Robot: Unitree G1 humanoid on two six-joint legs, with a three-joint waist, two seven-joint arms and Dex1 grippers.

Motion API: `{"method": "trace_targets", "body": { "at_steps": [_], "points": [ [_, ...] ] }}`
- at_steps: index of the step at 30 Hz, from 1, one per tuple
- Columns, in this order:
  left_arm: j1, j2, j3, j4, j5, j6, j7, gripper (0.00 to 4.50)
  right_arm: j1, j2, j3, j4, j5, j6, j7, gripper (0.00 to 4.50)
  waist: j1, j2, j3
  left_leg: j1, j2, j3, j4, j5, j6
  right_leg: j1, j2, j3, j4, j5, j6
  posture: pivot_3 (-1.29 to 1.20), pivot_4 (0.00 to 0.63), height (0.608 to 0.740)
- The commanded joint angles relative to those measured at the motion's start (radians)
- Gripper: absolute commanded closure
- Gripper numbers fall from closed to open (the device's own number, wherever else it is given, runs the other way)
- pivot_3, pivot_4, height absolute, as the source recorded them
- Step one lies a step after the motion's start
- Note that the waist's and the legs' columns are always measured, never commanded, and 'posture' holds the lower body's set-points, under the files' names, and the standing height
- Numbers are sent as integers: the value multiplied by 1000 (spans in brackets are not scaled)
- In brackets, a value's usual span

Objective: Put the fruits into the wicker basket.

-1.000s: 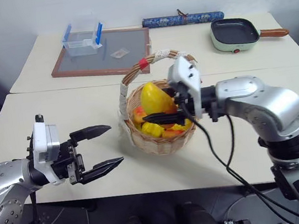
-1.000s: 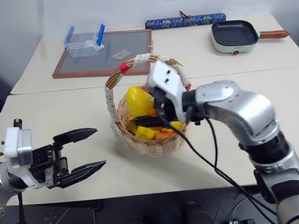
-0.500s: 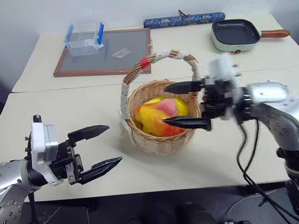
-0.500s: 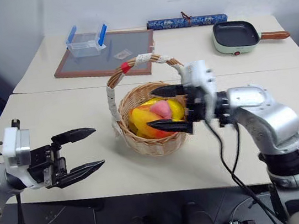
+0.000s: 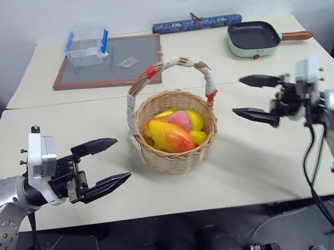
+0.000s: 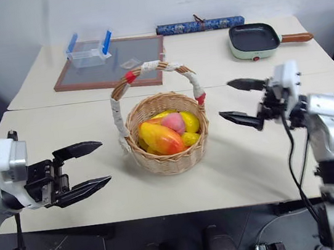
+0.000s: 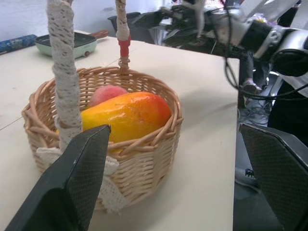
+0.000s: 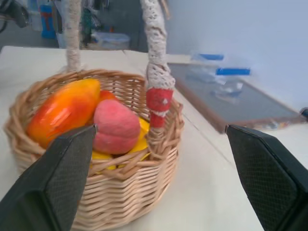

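Loose fruits are heaped inside the open wicker basket (image 5: 177, 154). Next, my right gripper grabs the basket by the red piece of cloth low on its handle (image 5: 211, 96).
The wicker basket (image 5: 177, 154) stands in the middle of the near table, its arched handle (image 5: 174, 63) wrapped in white cloth with red bands. Inside lie the orange-yellow mango (image 5: 170, 136) and the pink peach (image 5: 180, 120), on top of smaller yellow fruits (image 5: 198, 137). Both wrist views look into the basket, at the mango (image 7: 126, 114) and the peach (image 8: 115, 126). My left gripper (image 5: 110, 164) is open, level, to the left of the basket and apart from it. My right gripper (image 5: 255, 97) is open and empty, to the right of the basket, pointing toward it.
On the far table lie a wood-framed grey board (image 5: 108, 61) with a clear blue-edged box (image 5: 85, 47), a green frying pan (image 5: 255, 36) and a dark patterned roll (image 5: 197, 23). A seam (image 5: 58, 105) divides the two tables.
My right gripper has pulled out of the basket and swung away to the right, opening empty. The mango and peach now lie in the basket. The left gripper stayed where it was.
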Motion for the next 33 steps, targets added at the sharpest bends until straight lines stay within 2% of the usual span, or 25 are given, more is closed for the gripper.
{"method": "trace_targets", "body": {
  "at_steps": [1, 5, 8, 13, 19, 20, 24, 29, 33],
  "points": [
    [-6, 0, 30, -23, -21, -8, 15, 0, -123, 41, 41, 197, -41, -107, 92, 62, 2, 0, 0, 0, 0, 0, 0, 1, -2, 0, 0, 0, 0, 0, 0, 0, 150, 740],
    [1, 0, 50, -32, -33, -5, 28, 0, -324, 119, 118, 442, -95, -138, 242, 62, -5, 0, 1, 0, 0, 3, 1, 2, -4, -1, -1, 3, 1, 0, 0, 0, 150, 740],
    [19, 0, 68, -51, -51, 3, 42, 0, -419, 158, 157, 550, -99, -162, 275, 601, -3, 0, 1, 0, 1, 3, 1, 2, -4, -1, -1, 3, 1, 0, 0, 0, 150, 740],
    [77, -5, 114, -92, -69, 10, 65, 0, -503, 180, 257, 593, -28, -97, 275, 2324, 0, 0, 1, 0, 1, 2, 1, 0, -5, -1, -1, 3, 1, 0, 0, 0, 150, 740],
    [133, -2, 143, -125, -91, 12, 80, 0, -457, 82, 414, 483, 97, -8, 275, 4343, 1, 0, 1, 0, 1, 1, 1, -2, -5, -1, -3, 1, 1, 0, 0, 0, 150, 740],
    [131, -1, 139, -124, -92, 11, 81, 0, -443, 60, 423, 454, 119, 4, 275, 4492, 2, 0, 1, 0, 1, 1, 1, -2, -5, -1, -3, 1, 1, 0, 0, 0, 150, 740],
    [104, 1, 109, -117, -95, 8, 86, 0, -400, -2, 371, 362, 167, 60, 275, 4492, 2, 1, 1, 0, 1, 0, 1, -4, -3, -1, -3, 0, 1, 0, 0, 0, 150, 740],
    [-5, -9, 13, -52, -68, -6, 66, 0, -219, -129, 82, 121, 240, 205, 42, 4492, 22, 1, 1, -1, 1, -1, 1, -4, -3, -1, -3, 0, 0, 0, -1, 0, 150, 740],
    [-83, -18, -57, -2, -46, -16, 41, 0, -40, -211, -112, 1, 218, 222, -129, 4492, 32, 1, 1, -2, 0, 0, 1, -5, -4, -1, -2, 0, -3, -1, -1, 0, 150, 740]
  ]
}}
